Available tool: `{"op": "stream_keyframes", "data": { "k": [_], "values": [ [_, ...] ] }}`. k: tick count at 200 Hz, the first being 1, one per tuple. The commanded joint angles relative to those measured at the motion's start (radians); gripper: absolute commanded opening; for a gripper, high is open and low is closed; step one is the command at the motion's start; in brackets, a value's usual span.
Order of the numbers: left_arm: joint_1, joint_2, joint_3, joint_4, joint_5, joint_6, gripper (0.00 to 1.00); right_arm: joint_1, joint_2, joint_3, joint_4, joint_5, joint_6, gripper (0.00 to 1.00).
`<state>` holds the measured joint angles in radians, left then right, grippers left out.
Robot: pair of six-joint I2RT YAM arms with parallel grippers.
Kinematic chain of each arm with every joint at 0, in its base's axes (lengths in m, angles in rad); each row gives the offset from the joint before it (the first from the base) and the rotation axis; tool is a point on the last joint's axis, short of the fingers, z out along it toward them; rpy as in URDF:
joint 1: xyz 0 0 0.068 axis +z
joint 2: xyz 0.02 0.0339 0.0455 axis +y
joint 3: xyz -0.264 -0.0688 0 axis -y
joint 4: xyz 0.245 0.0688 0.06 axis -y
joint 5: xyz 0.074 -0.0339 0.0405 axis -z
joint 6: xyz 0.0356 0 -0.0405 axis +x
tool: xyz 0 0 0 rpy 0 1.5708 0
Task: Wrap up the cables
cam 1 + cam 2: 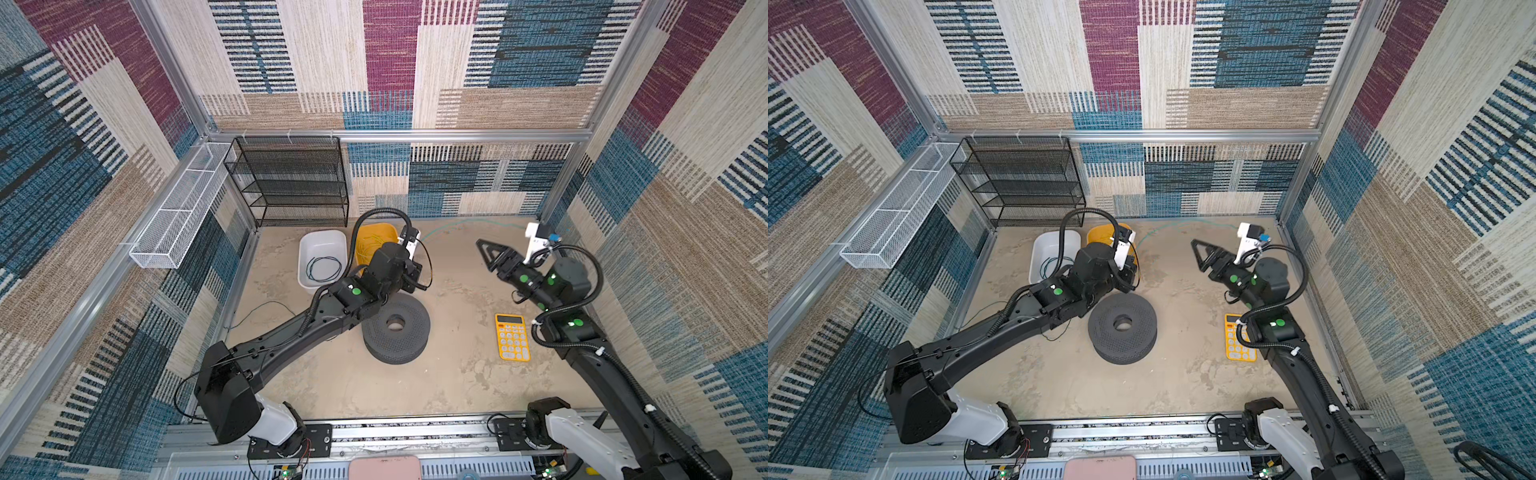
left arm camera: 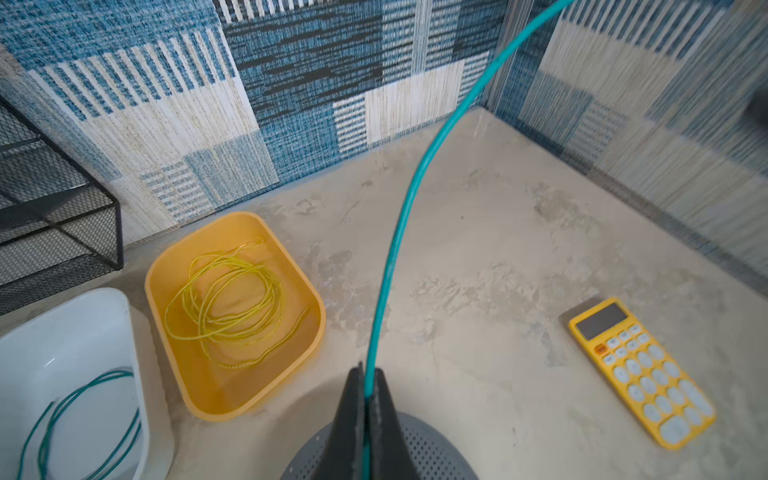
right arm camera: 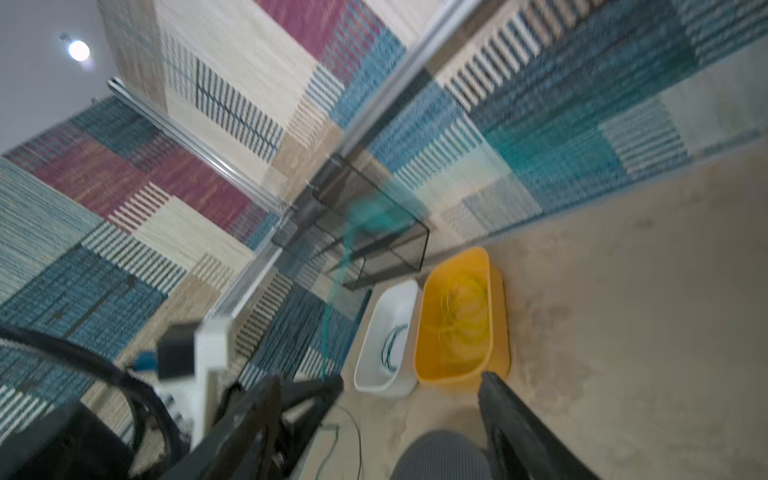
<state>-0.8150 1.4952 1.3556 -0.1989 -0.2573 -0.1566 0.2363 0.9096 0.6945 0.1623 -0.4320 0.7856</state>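
Observation:
My right gripper grabs the teal cable along the part hanging below my left gripper next, leaving the left gripper free to regrip for wrapping.
My left gripper (image 2: 368,376) is shut on the teal cable (image 2: 419,183), just above the grey perforated spool (image 1: 395,328). The cable rises from the jaws and leaves the left wrist view. In both top views it shows faintly as an arc (image 1: 469,221) near the back wall. My right gripper (image 1: 484,255) is raised at the right, open, with nothing between its fingers; in its blurred wrist view the teal cable (image 3: 353,232) hangs ahead of it. A yellow cable (image 2: 232,299) lies coiled in the yellow bin (image 2: 166,266). A dark cable (image 1: 324,268) lies coiled in the white bin (image 1: 320,235).
A yellow calculator (image 1: 512,336) lies on the table at the right. A black mesh shelf (image 1: 291,183) stands at the back left, with a white wire basket (image 1: 178,208) on the left wall. A thin dark wire (image 1: 257,309) trails on the table by the left arm.

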Motion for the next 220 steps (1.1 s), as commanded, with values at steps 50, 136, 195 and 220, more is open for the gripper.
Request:
{"op": "stream_keyframes", "data": {
  "k": [50,136,195,220],
  "values": [
    [0.034,0.118,0.271,-0.082,0.195,-0.205,0.0,0.268,0.212,-0.174,0.554,-0.044,-0.118,0.81],
    [0.037,0.168,0.36,-0.061,0.187,-0.225,0.0,0.506,0.593,-0.004,0.686,0.017,-0.135,0.84],
    [0.045,0.162,0.341,-0.027,0.209,-0.235,0.0,0.522,0.67,0.021,0.733,0.074,-0.048,0.28],
    [0.048,0.153,0.326,-0.022,0.216,-0.238,0.0,0.522,0.665,0.053,0.699,0.068,-0.062,0.15]
  ]
}}
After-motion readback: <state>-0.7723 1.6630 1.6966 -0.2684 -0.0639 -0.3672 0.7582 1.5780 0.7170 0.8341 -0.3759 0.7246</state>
